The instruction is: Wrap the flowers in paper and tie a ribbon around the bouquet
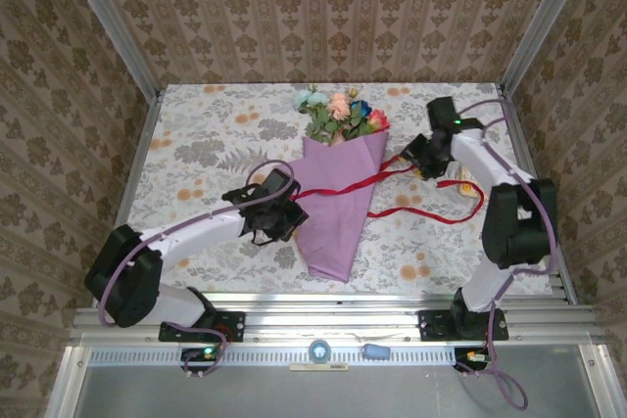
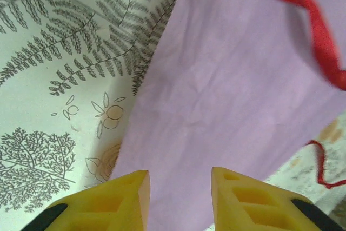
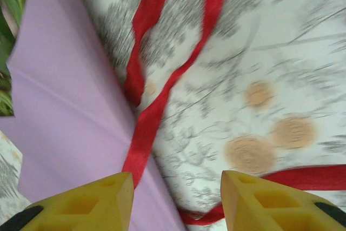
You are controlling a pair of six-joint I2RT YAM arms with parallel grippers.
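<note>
Next, my right gripper picks up the red ribbon near its loose trailing end [image 1: 389,162] [image 3: 135,80], which leaves slack to cross the cone for tying.
The bouquet lies on the tablecloth mid-table: a lilac paper [image 1: 338,212] cone pointing toward me, with the flowers [image 1: 338,115] sticking out of its far end. The red ribbon [image 1: 343,185] runs loosely across the cone and trails off to the right in loops. My left gripper [image 1: 287,214] is at the cone's left edge. In the left wrist view it [image 2: 179,174] stands open over bare paper [image 2: 227,96], with the ribbon [image 2: 321,36] farther off. My right gripper [image 1: 416,159] hovers right of the cone's top, open [image 3: 177,177] over paper [image 3: 65,106] edge and ribbon [image 3: 147,125], gripping nothing.
A small pale object [image 1: 467,186] lies under the right arm near the ribbon's loops. Patterned cloth walls and metal posts [image 1: 108,22] close in the table on three sides. A metal rail [image 1: 323,315] runs along the near edge.
</note>
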